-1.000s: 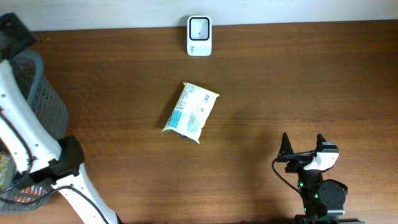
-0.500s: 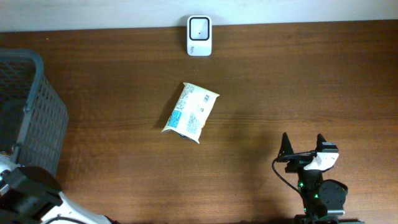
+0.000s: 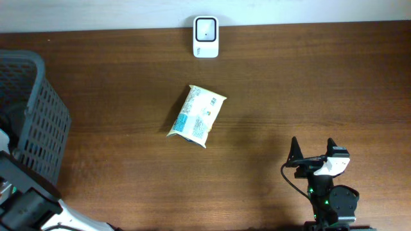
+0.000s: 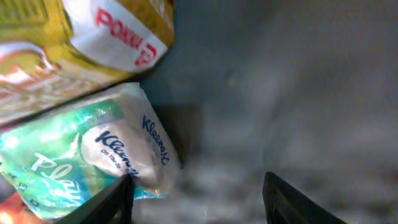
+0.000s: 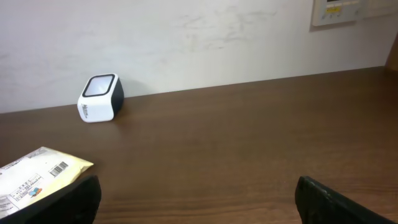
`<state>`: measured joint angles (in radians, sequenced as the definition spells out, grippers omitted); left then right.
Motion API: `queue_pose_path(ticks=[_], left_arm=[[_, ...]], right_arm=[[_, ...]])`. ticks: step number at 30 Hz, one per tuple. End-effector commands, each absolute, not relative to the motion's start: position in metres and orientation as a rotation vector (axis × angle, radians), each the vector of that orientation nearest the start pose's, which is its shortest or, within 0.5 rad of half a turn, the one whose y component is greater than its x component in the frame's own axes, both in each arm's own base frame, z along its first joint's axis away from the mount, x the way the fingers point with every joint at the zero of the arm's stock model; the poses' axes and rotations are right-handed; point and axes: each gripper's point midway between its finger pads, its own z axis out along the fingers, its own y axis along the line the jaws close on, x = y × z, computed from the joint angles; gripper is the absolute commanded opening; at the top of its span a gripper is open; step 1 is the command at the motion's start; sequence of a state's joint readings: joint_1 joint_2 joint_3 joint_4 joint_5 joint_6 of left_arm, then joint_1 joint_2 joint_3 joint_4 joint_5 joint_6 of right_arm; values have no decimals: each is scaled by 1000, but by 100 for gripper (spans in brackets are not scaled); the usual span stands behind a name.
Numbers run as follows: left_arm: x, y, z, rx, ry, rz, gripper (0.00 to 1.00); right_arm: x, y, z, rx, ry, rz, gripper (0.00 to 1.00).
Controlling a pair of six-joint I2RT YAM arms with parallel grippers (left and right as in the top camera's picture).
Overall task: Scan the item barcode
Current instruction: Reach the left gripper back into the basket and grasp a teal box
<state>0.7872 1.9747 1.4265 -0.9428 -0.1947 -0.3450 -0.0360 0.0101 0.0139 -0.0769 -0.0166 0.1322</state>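
My left gripper should go to the green Kleenex tissue pack (image 4: 93, 155) and lift it by its exposed white end (image 4: 153, 144). The pack's printed body then stays free to be scanned.
A pale yellow and blue snack packet (image 3: 196, 115) lies flat mid-table, its barcode end showing in the right wrist view (image 5: 38, 175). The white scanner (image 3: 205, 28) stands at the far edge by the wall (image 5: 99, 98). My left gripper (image 4: 199, 188) is down inside the grey basket (image 3: 40, 122), open, with the end of a green tissue pack between its fingers. Its left fingertip (image 4: 124, 193) sits at the edge of a green Kleenex tissue pack (image 4: 93, 155), below a yellow packet (image 4: 74, 37). My right gripper (image 3: 313, 151) rests open at the front right (image 5: 196, 196), pointing at the wall.
The basket takes up the table's left end, with part of my left arm (image 3: 26, 205) beside it at the bottom-left corner. A white wall runs behind the scanner. Bare brown wood lies between the snack packet and my right gripper.
My left arm has come down into the basket; only dark and white parts of it show at the bottom-left corner now. Packet, scanner and right arm have not moved.
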Motion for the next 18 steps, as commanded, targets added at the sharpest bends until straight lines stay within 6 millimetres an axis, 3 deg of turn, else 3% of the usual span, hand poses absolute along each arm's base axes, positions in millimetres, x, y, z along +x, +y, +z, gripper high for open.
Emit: queue_pose_path(ticks=[1, 4, 6, 9, 11, 18], left_arm=[[242, 303, 37, -1684, 2568, 384, 64], [248, 310, 44, -1660, 2551, 390, 61], [255, 316, 56, -1650, 2528, 396, 61], [266, 327, 90, -1634, 2490, 404, 62], [268, 330, 98, -1629, 2477, 407, 62], [237, 337, 62, -1695, 2479, 547, 60]], right_arm=[[246, -8, 156, 138, 1642, 79, 99], [246, -8, 156, 138, 1642, 79, 99], [246, -8, 156, 138, 1642, 79, 99], [246, -8, 156, 138, 1642, 79, 99], [246, -8, 156, 138, 1642, 79, 99], [246, -8, 156, 138, 1642, 79, 99]])
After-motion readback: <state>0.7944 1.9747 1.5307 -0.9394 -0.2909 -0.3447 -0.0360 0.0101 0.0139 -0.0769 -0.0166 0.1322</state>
